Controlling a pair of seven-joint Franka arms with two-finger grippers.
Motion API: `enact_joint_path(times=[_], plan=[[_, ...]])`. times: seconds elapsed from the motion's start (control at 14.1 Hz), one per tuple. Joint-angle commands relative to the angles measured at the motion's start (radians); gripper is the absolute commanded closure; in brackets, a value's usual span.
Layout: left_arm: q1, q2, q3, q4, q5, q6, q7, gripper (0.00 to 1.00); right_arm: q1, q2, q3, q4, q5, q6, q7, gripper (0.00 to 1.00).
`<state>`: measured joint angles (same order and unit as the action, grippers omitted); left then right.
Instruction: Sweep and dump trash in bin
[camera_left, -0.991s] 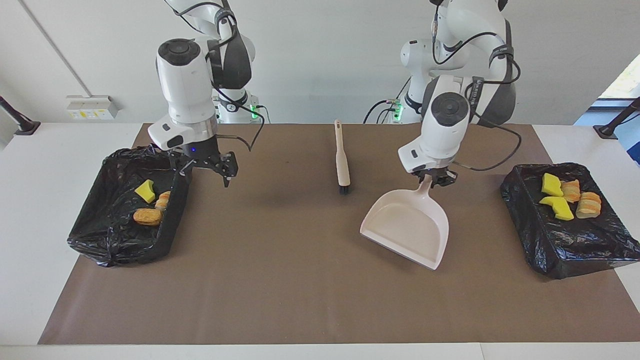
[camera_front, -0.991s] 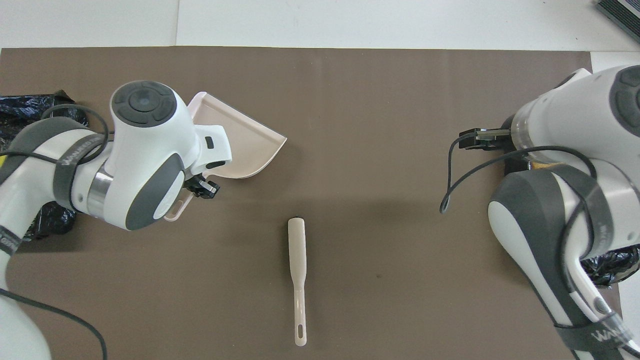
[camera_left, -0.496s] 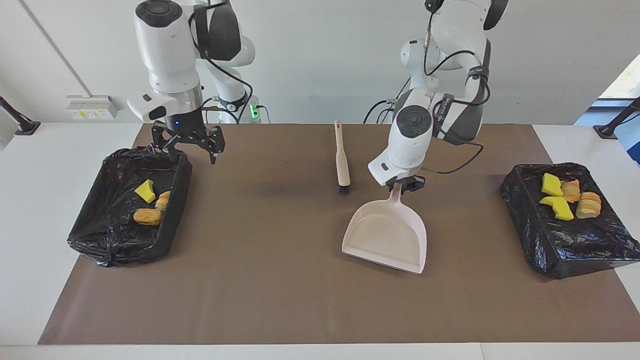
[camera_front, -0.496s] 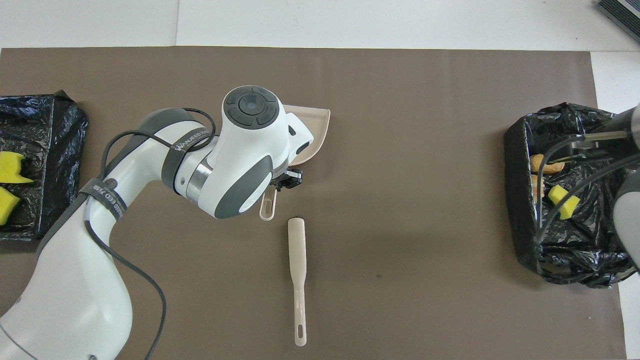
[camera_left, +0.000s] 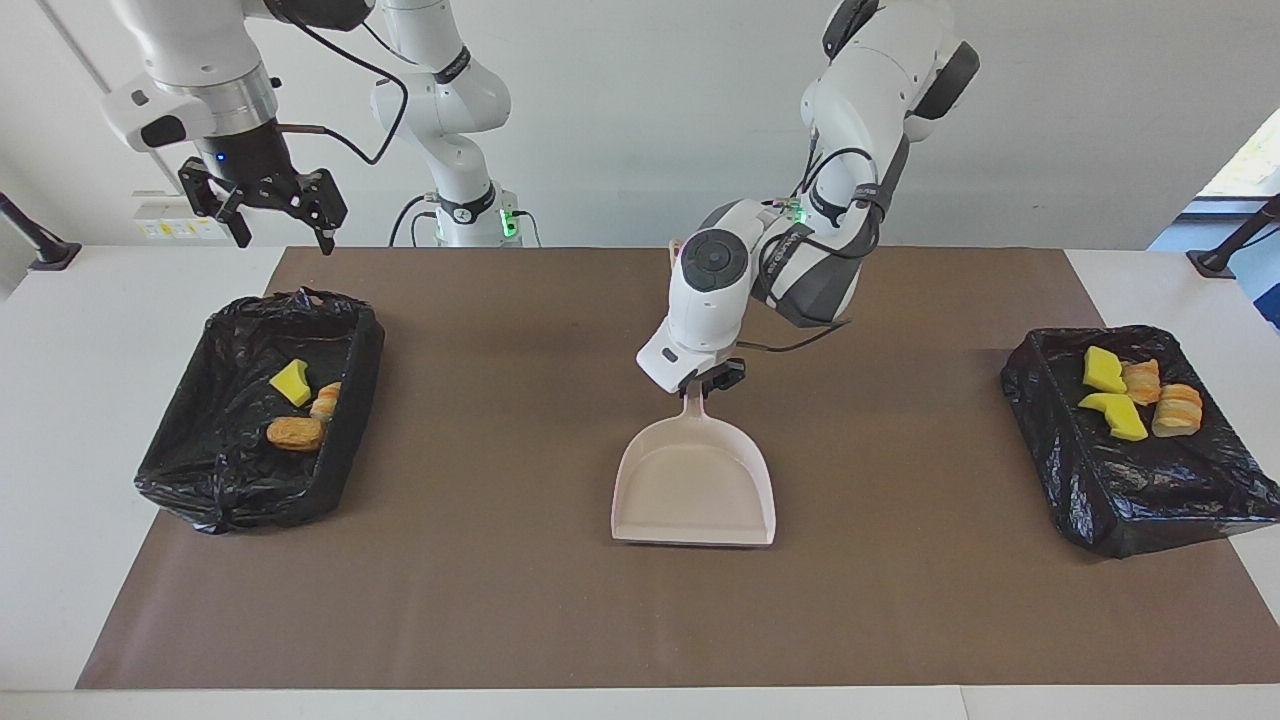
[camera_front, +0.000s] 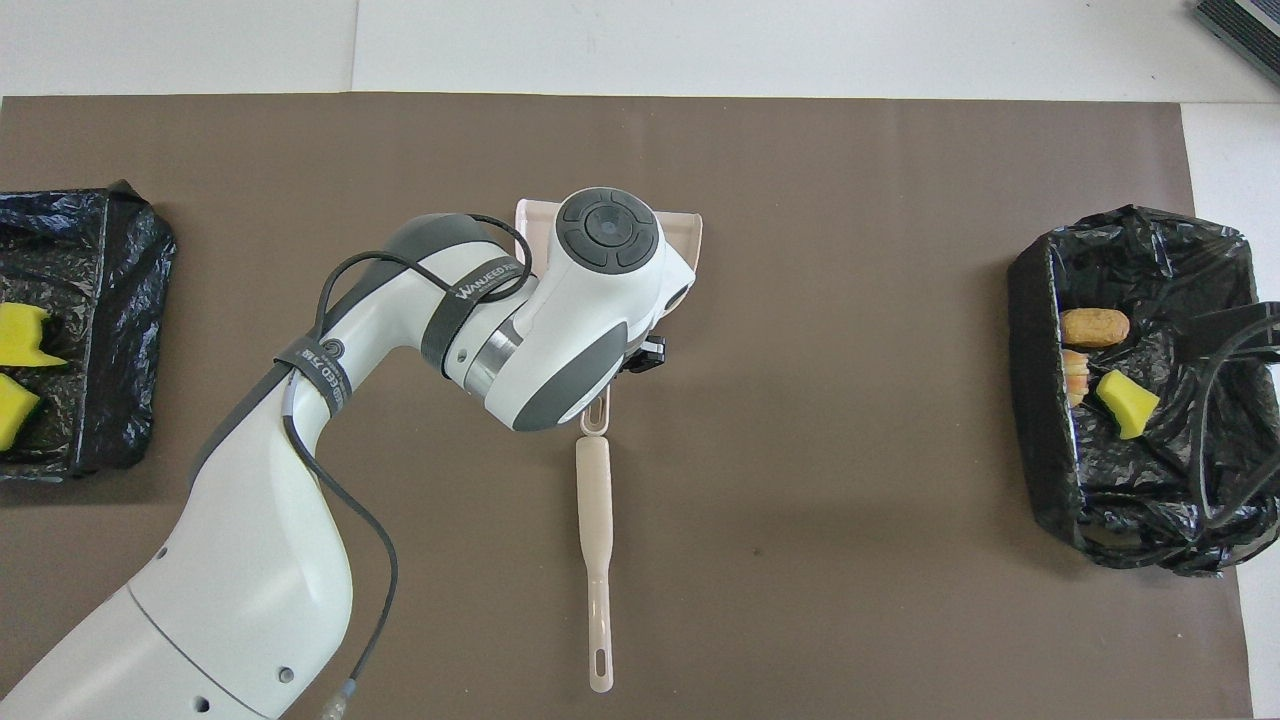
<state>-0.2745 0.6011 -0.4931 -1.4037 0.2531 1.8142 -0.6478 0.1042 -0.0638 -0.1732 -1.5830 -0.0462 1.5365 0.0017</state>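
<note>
The dustpan (camera_front: 686, 226) sits low over the middle of the brown mat. My left gripper is ready to let go of it and should open.
The cream dustpan (camera_left: 695, 485) sits at the middle of the brown mat, its mouth pointing away from the robots. My left gripper (camera_left: 699, 387) is shut on its handle. In the overhead view the left wrist covers most of the dustpan (camera_front: 686, 226). Raised high over the table edge by the right arm's end bin (camera_left: 240, 500), my right gripper (camera_left: 286, 242) is open and holds nothing. That bin holds trash: a yellow chunk (camera_left: 291, 382) and bread-like pieces (camera_left: 295, 433). More trash (camera_left: 1103, 369) lies in the left arm's end bin (camera_left: 1150, 510).
The cream brush (camera_front: 593, 520) lies on the mat between the dustpan handle and the robots, its handle toward them; the left arm hides it in the facing view. Both bins are lined with black bags and stand at the mat's two ends.
The left arm carried the dustpan from near its own end's bin to the mat's middle, turning its mouth away from the robots. The right gripper rose up and away from its bin.
</note>
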Motion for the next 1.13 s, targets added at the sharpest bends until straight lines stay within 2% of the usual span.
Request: enact_joint_path(times=[0.0, 0.14, 0.28, 0.35, 0.57, 0.78, 0.92, 1.06], plan=[[-0.005, 0.019, 0.001, 0.034, 0.023, -0.003, -0.009, 1.0, 0.0, -0.024, 0.001, -0.034, 0.016, 0.016, -0.014, 0.0], [-0.003, 0.02, 0.001, 0.031, 0.029, 0.016, -0.009, 0.67, -0.011, -0.025, 0.006, -0.035, 0.016, 0.014, -0.022, 0.0], [-0.005, 0.016, 0.001, 0.015, 0.031, 0.03, -0.012, 0.39, -0.021, -0.025, 0.009, -0.037, 0.02, 0.014, -0.022, 0.0], [-0.006, 0.013, 0.001, 0.015, 0.031, 0.028, -0.012, 0.02, -0.023, -0.025, 0.009, -0.038, 0.02, 0.014, -0.02, 0.0], [0.015, -0.042, 0.001, -0.021, 0.017, 0.027, 0.003, 0.0, -0.032, -0.031, 0.012, -0.042, 0.026, 0.002, -0.019, 0.0], [0.02, -0.194, 0.039, -0.151, 0.011, 0.016, 0.014, 0.0, -0.017, -0.031, 0.014, -0.031, 0.031, -0.015, -0.009, 0.0], [0.02, -0.277, 0.088, -0.237, -0.006, 0.013, 0.016, 0.0, -0.015, -0.036, 0.017, -0.011, 0.028, -0.144, -0.025, 0.0], [0.021, -0.364, 0.154, -0.302, -0.076, 0.013, 0.031, 0.0, -0.012, -0.037, 0.037, -0.011, 0.028, -0.191, -0.031, 0.0]])
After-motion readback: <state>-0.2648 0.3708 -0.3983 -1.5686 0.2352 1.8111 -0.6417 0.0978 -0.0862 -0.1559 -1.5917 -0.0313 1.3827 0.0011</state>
